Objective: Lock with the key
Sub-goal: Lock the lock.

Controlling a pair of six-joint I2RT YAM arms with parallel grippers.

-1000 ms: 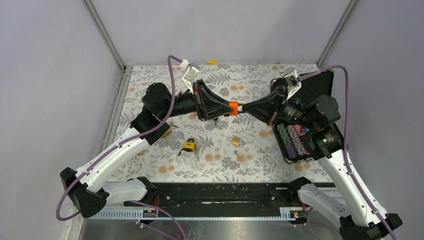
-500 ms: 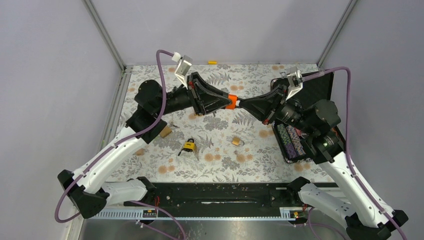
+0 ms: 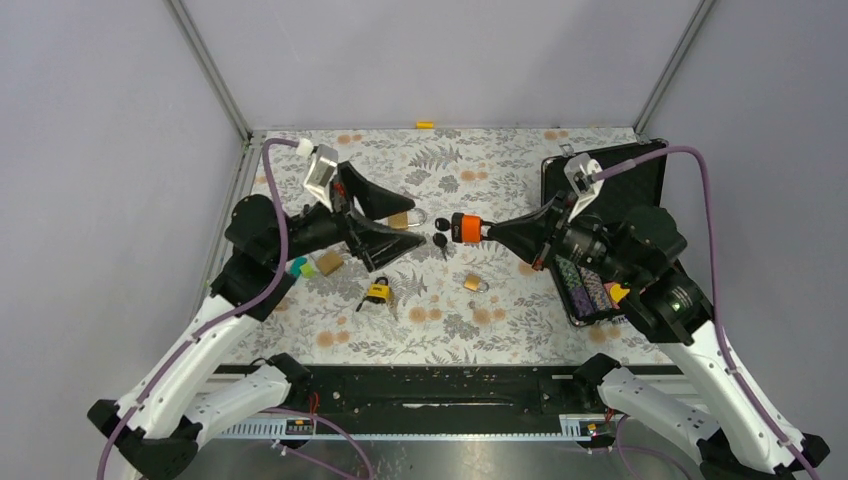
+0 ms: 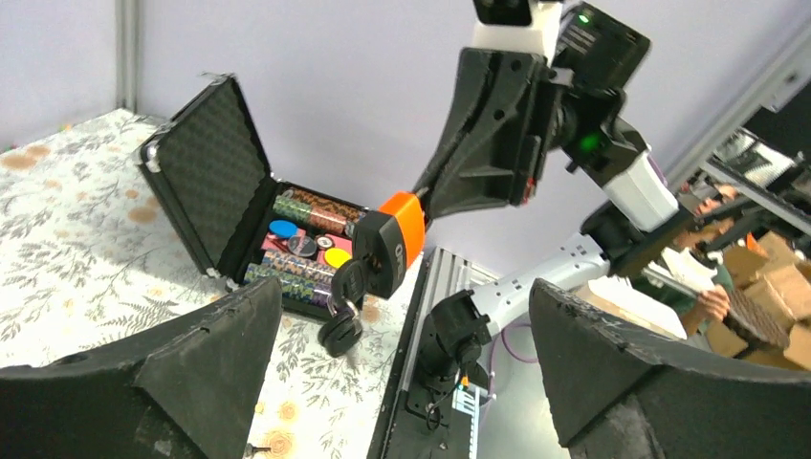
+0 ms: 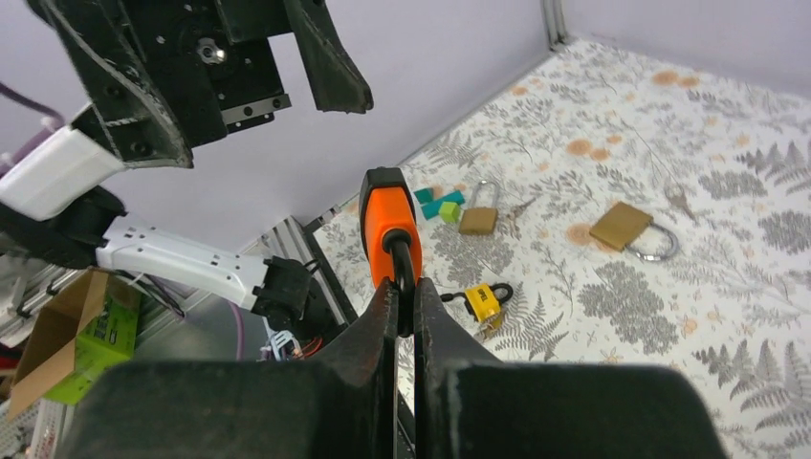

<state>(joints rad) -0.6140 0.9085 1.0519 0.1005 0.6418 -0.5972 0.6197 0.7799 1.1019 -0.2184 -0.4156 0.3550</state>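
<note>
I will work the lock and pull the key out, so next my left gripper will grab the key in the lock body by its black head.
My right gripper is shut on the black shackle of an orange padlock, holding it in the air above the middle of the floral table. In the right wrist view the padlock sticks up from between the closed fingers. A bunch of black keys hangs from the lock's far end; in the left wrist view one key sits in the lock body. My left gripper stands open a short way left of the keys, touching nothing.
On the table lie a yellow padlock, a brass padlock, another brass padlock under the left fingers, and a third by teal blocks. An open black case of poker chips sits at the right.
My left gripper opened wide, came off the orange padlock's key end and drew back left. The right gripper kept hold of the padlock and dropped slightly.
</note>
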